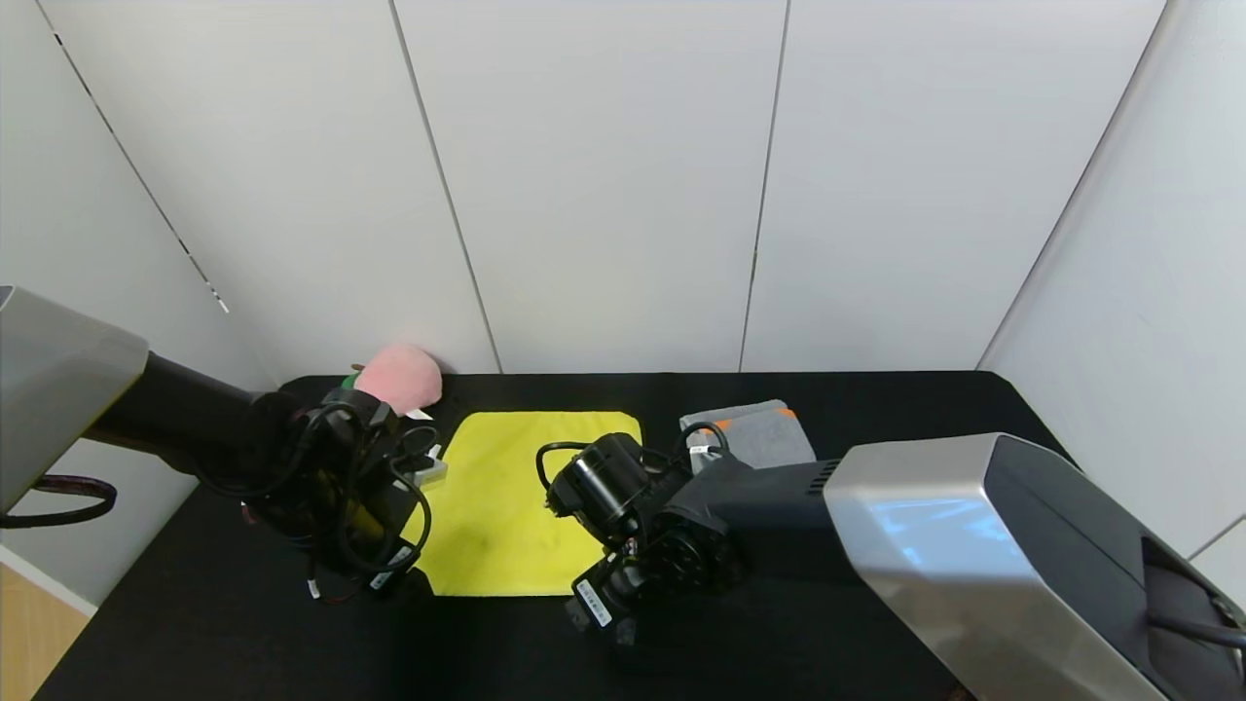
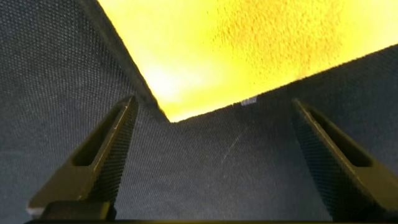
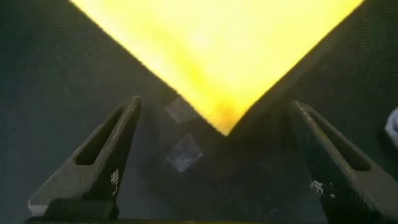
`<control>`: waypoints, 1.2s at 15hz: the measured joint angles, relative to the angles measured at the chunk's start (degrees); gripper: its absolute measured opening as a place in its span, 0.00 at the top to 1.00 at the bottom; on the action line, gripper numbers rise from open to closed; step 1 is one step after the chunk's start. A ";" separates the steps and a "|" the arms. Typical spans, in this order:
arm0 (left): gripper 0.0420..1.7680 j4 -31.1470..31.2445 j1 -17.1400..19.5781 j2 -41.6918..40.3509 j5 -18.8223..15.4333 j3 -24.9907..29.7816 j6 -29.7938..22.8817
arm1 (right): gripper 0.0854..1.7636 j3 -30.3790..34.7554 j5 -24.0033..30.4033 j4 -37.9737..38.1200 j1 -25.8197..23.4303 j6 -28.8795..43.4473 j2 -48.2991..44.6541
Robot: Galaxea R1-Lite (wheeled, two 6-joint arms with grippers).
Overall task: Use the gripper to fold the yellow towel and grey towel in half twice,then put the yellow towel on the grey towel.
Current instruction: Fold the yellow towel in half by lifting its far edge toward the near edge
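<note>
My left gripper will next grab the towel's corner tip (image 2: 175, 111) that narrows between its fingers, because the flat yellow towel is wider than my open fingers.
The yellow towel (image 1: 516, 497) lies spread flat on the black table. The grey towel (image 1: 757, 435) lies folded small behind it to the right, with an orange band at its far corner, partly hidden by my right arm. My left gripper (image 1: 399, 584) is open, low over the towel's near left corner; the left wrist view shows that corner (image 2: 171, 115) between the fingers (image 2: 106, 155). My right gripper (image 1: 608, 615) is open over the near right corner, and that corner (image 3: 224, 124) shows in the right wrist view between its fingers (image 3: 106, 155). Both grippers are empty.
A pink plush peach (image 1: 399, 375) sits at the table's back left beside the yellow towel. White wall panels close the back and sides. The table's black cloth (image 1: 876, 399) runs to the right. Two pale tape squares (image 3: 185, 152) lie near the right corner.
</note>
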 joint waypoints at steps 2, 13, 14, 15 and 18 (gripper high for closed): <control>0.03 -0.11 0.00 0.44 0.02 -0.27 -0.11 | 0.03 -0.44 -0.52 0.00 0.02 0.06 0.41; 0.95 -2.02 0.49 1.56 0.16 -0.35 -0.11 | 0.03 -1.55 -0.72 -0.06 0.16 0.84 1.45; 0.95 -2.02 0.49 1.56 0.11 -0.35 -0.11 | 0.03 -1.84 -0.79 -0.06 0.16 1.17 1.67; 0.95 -2.00 0.46 1.56 0.13 -0.44 -0.11 | 0.03 -2.04 -0.80 -0.09 0.16 1.21 1.87; 0.95 -1.96 0.46 1.56 0.11 -0.50 -0.11 | 0.03 -2.18 -0.90 -0.06 0.28 1.23 2.34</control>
